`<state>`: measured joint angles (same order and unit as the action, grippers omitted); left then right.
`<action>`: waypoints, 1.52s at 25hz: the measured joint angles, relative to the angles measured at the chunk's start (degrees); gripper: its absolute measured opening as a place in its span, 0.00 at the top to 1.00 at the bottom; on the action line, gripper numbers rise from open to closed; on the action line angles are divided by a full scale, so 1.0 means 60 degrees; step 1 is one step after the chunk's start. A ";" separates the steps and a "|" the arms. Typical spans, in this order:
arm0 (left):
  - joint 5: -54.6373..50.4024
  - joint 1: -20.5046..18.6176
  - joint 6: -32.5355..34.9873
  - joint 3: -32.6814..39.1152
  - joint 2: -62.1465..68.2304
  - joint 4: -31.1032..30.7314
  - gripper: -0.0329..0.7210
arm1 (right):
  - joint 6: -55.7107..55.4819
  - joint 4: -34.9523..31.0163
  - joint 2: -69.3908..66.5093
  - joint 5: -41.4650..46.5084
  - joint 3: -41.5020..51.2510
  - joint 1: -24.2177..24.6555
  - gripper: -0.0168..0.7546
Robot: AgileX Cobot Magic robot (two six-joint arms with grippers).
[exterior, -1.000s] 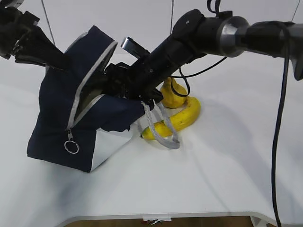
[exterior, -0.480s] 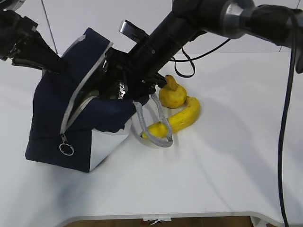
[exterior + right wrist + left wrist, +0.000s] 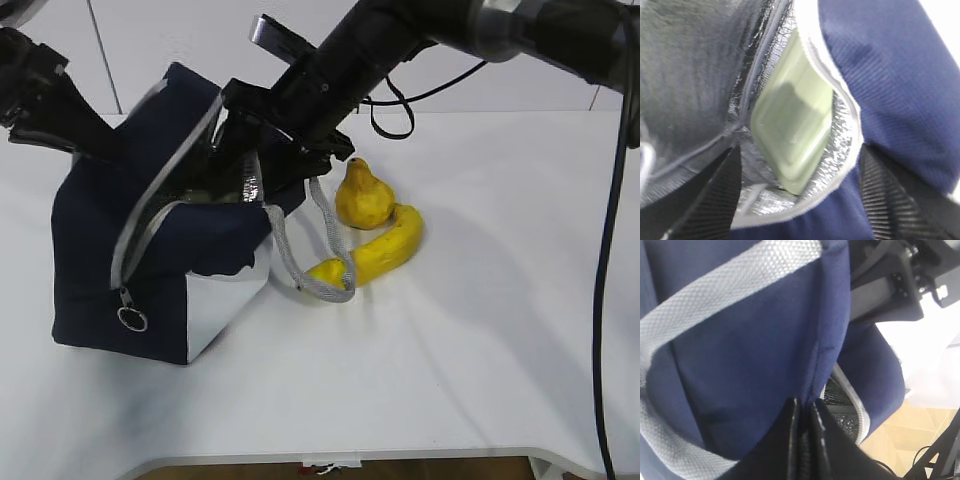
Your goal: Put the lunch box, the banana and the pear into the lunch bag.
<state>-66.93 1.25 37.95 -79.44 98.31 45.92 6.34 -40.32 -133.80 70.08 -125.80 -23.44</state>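
Observation:
I next need to grab the banana around its curved middle (image 3: 380, 252) with my right gripper, so that it can go into the lunch bag (image 3: 120, 260).
The navy lunch bag (image 3: 120, 260) stands at the left of the table with its zipped top gaping. My left gripper (image 3: 805, 412) is shut on the blue fabric of the bag's raised flap and holds it up. Inside, the lunch box (image 3: 792, 132) lies with its sage-green lid against the silver lining. My right gripper (image 3: 800, 200) is open just outside the mouth, with nothing between its fingers (image 3: 715, 200). The pear (image 3: 362, 195) stands upright on the table just right of the bag. The banana (image 3: 378, 255) lies curved in front of it.
A grey webbing handle (image 3: 322, 255) hangs from the bag onto the banana's near end. The zipper's ring pull (image 3: 130, 318) dangles at the bag's front left. My right arm (image 3: 400, 40) slants down from the upper right, with black cables behind it. The table's front edge runs along the bottom.
My right arm has drawn up and back out of the bag's mouth, its jaws still open. The bag has shifted a little to the left and settled. The fruit has not moved.

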 joint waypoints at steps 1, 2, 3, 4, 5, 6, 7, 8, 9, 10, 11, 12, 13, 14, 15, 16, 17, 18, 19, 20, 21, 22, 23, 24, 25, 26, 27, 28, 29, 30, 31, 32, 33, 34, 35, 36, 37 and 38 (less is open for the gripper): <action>0.0000 -0.0084 -0.0041 0.0000 0.0000 0.0000 0.95 | 0.0000 0.0024 0.0000 0.0000 -0.0019 0.0000 0.23; 0.0000 -0.0194 -0.0112 0.0000 0.0000 0.0000 0.95 | 0.0000 0.0022 0.0000 0.0000 -0.0019 0.0000 0.23; 0.0000 -0.0301 -0.0162 0.0000 0.0000 0.0000 0.95 | 0.0000 0.0022 0.0000 0.0000 -0.0019 0.0000 0.23; 0.0000 -0.0399 -0.0236 0.0000 0.0000 -0.0022 0.95 | 0.0000 0.0022 0.0000 0.0000 -0.0019 0.0000 0.23; 0.0000 -0.0479 -0.0300 0.0000 0.0000 -0.0063 0.95 | 0.0062 0.0022 0.0000 0.0000 -0.0032 0.0000 0.23; 0.0000 -0.0519 -0.0381 0.0000 0.0000 -0.0161 0.95 | 0.0101 0.0049 0.0000 0.0000 -0.0032 0.0000 0.23; 0.0000 -0.0549 -0.0474 0.0000 0.0000 -0.0274 0.95 | 0.0102 0.0134 0.0000 0.0000 -0.0032 0.0000 0.23; 0.0019 -0.0565 -0.0575 0.0000 0.0000 -0.0443 0.95 | 0.0102 0.0258 0.0018 0.0000 -0.0032 0.0000 0.23; 0.0019 -0.0572 -0.0659 0.0000 0.0000 -0.0566 0.95 | -0.0010 0.0466 0.0085 0.0000 -0.0038 0.0000 0.23; 0.0019 -0.0572 -0.0695 0.0000 0.0000 -0.0700 0.95 | -0.0131 0.0777 0.0164 0.0000 -0.0038 0.0000 0.23; 0.0019 -0.0572 -0.0748 0.0000 0.0000 -0.0797 0.95 | -0.0325 0.1155 0.0282 0.0016 -0.0038 0.0000 0.23; 0.0036 -0.0572 -0.0764 0.0000 0.0000 -0.0859 0.95 | -0.0549 0.1519 0.0438 0.0045 -0.0038 0.0000 0.23; 0.0036 -0.0572 -0.0786 0.0000 0.0000 -0.0895 0.95 | -0.0769 0.1974 0.0618 0.0039 -0.0038 0.0000 0.23; 0.0079 -0.0572 -0.0786 0.0000 0.0000 -0.0914 0.95 | -0.1056 0.2433 0.0776 0.0063 -0.0038 0.0000 0.23; 0.0100 -0.0572 -0.0791 0.0000 0.0000 -0.0930 0.95 | -0.1213 0.2727 0.0992 0.0081 -0.0038 0.0000 0.23; 0.0118 -0.0572 -0.0791 0.0000 0.0000 -0.0935 0.95 | -0.1326 0.2972 0.1139 0.0102 -0.0038 0.0000 0.23; 0.0118 -0.0572 -0.0808 0.0000 0.0000 -0.0953 0.95 | -0.1446 0.3134 0.1274 0.0102 -0.0038 0.0000 0.23; 0.0118 -0.0572 -0.0807 0.0000 0.0000 -0.0957 0.95 | -0.1560 0.3219 0.1415 0.0124 -0.0038 0.0017 0.23; 0.0118 -0.0572 -0.0807 0.0000 0.0000 -0.0974 0.95 | -0.1663 0.3220 0.1538 0.0148 -0.0038 0.0017 0.23; 0.0118 -0.0572 -0.0807 0.0000 0.0000 -0.0974 0.95 | -0.1746 0.3240 0.1637 0.0145 -0.0038 0.0017 0.23; 0.0121 -0.0572 -0.0807 0.0000 0.0000 -0.0974 0.95 | -0.1891 0.3284 0.1694 0.0159 -0.0038 0.0017 0.23; 0.0137 -0.0572 -0.0807 0.0000 0.0000 -0.0974 0.95 | -0.2073 0.3388 0.1767 0.0183 -0.0038 0.0017 0.23; 0.0137 -0.0572 -0.0807 0.0000 0.0000 -0.0992 0.95 | -0.2237 0.3553 0.1862 0.0190 -0.0038 0.0017 0.23; 0.0137 -0.0572 -0.0811 0.0000 0.0000 -0.1013 0.95 | -0.2439 0.3740 0.1937 0.0205 0.0010 0.0017 0.23; 0.0137 -0.0572 -0.0829 0.0000 0.0000 -0.1050 0.95 | -0.2642 0.3906 0.2061 0.0205 0.0128 0.0017 0.23; 0.0137 -0.0572 -0.0829 0.0000 0.0000 -0.1070 0.95 | -0.2866 0.4036 0.2203 0.0205 0.0284 0.0017 0.23; 0.0155 -0.0572 -0.0829 0.0000 0.0000 -0.1086 0.95 | -0.3051 0.4198 0.2338 0.0205 0.0538 0.0017 0.23; 0.0155 -0.0572 -0.0829 0.0000 0.0000 -0.1110 0.95 | -0.3279 0.4372 0.2518 0.0205 0.0848 0.0017 0.23; 0.0195 -0.0572 -0.0829 0.0000 0.0000 -0.1110 0.95 | -0.3513 0.4511 0.2707 0.0205 0.1213 0.0017 0.23; 0.0238 -0.0572 -0.0829 0.0000 0.0000 -0.1110 0.95 | -0.3699 0.4678 0.2900 0.0205 0.1555 0.0017 0.23; 0.0286 -0.0572 -0.0829 0.0000 0.0000 -0.1110 0.95 | -0.3914 0.4832 0.3055 0.0205 0.1987 0.0017 0.23; 0.0309 -0.0572 -0.0829 0.0000 0.0000 -0.1110 0.95 | -0.4135 0.5004 0.3226 0.0205 0.2423 0.0017 0.23; 0.0348 -0.0572 -0.0829 0.0000 0.0000 -0.1110 0.95 | -0.4396 0.5152 0.3374 0.0205 0.2763 0.0017 0.23; 0.0348 -0.0572 -0.0829 0.0000 0.0000 -0.1110 0.95 | -0.4632 0.5338 0.3463 0.0205 0.3116 0.0017 0.23; 0.0348 -0.0572 -0.0829 0.0000 0.0000 -0.1110 0.95 | -0.5026 0.5500 0.3539 0.0212 0.3403 0.0017 0.23; 0.0348 -0.0572 -0.0829 0.0000 0.0000 -0.1110 0.95 | -0.5334 0.5630 0.3560 0.0212 0.3525 0.0017 0.23; 0.0354 -0.0572 -0.0829 0.0000 0.0000 -0.1110 0.95 | -0.5645 0.5757 0.3578 0.0212 0.3583 0.0017 0.23; 0.0354 -0.0572 -0.0829 0.0000 0.0000 -0.1110 0.95 | -0.6037 0.5845 0.3578 0.0212 0.3606 0.0017 0.23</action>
<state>-64.81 -2.18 32.98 -79.44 98.31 39.25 -29.88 -5.25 -112.33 71.35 -104.17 -23.34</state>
